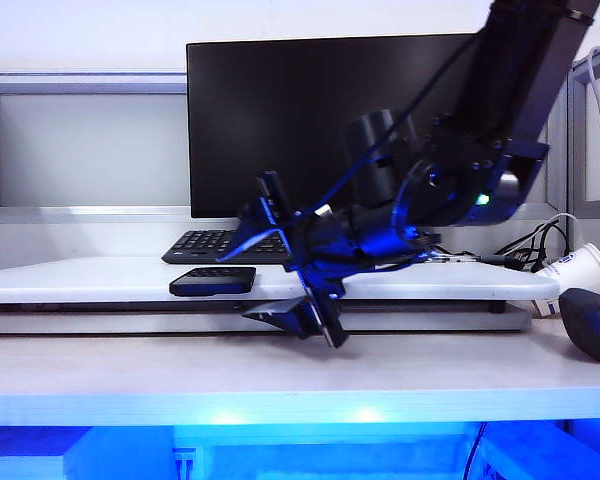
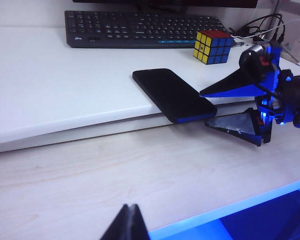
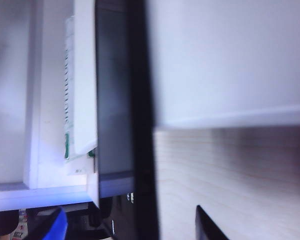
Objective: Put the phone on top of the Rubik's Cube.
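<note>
My right gripper will next grab the phone by its end overhanging (image 1: 245,282) the white shelf (image 1: 90,278) and put the phone on top of the Rubik's Cube.
The phone (image 2: 172,95), a flat black slab, lies on the raised white shelf (image 2: 65,90) with one end overhanging its front edge. My right gripper (image 2: 204,108) stands open at that end, one finger above the phone and one below, with a gap on each side. In the right wrist view the phone (image 3: 122,125) runs between the blue and black fingers of the right gripper (image 3: 130,210). The Rubik's Cube (image 2: 213,46) stands behind, near the keyboard; it is hidden in the exterior view, where the phone (image 1: 213,281) shows. My left gripper (image 2: 131,206) is shut and empty over the wooden desk.
A black keyboard (image 2: 140,27) lies along the back of the shelf, below a monitor (image 1: 320,120). Cables (image 2: 260,25) trail at the right. A paper cup (image 1: 580,270) and a dark blue oval object (image 1: 590,322) sit at the far right. The wooden desk (image 2: 140,170) lies below the shelf.
</note>
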`<move>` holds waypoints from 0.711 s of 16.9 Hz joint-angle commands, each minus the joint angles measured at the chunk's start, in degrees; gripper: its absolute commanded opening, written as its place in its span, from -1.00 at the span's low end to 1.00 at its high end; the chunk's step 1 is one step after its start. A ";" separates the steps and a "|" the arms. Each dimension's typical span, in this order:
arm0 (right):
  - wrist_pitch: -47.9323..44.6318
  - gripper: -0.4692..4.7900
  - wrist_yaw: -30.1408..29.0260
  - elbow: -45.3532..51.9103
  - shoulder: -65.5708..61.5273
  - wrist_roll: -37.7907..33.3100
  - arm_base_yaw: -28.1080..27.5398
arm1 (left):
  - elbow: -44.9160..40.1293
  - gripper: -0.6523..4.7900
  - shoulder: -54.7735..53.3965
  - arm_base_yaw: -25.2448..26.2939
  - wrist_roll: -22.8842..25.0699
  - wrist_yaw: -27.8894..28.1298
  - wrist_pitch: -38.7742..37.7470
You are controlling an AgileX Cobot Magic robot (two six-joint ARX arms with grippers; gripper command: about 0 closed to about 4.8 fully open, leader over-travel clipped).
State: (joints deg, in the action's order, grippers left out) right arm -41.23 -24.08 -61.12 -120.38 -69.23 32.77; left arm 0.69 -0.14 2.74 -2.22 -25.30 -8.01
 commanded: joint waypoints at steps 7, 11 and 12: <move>-0.98 -0.64 1.38 -0.85 -0.20 0.28 0.24 | 0.02 -0.78 -0.02 0.11 0.28 -0.26 -0.46; -1.03 -0.85 1.44 -0.87 -0.20 0.28 0.24 | 0.02 -0.78 -0.02 0.13 0.28 -0.24 -0.46; -1.05 -0.85 1.44 -0.87 -0.17 0.28 0.24 | 0.02 -0.78 -0.02 0.13 0.28 -0.24 -0.46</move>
State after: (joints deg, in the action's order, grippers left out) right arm -42.87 -23.14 -62.02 -120.60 -69.38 33.01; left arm 0.69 -0.14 2.74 -2.22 -25.28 -8.01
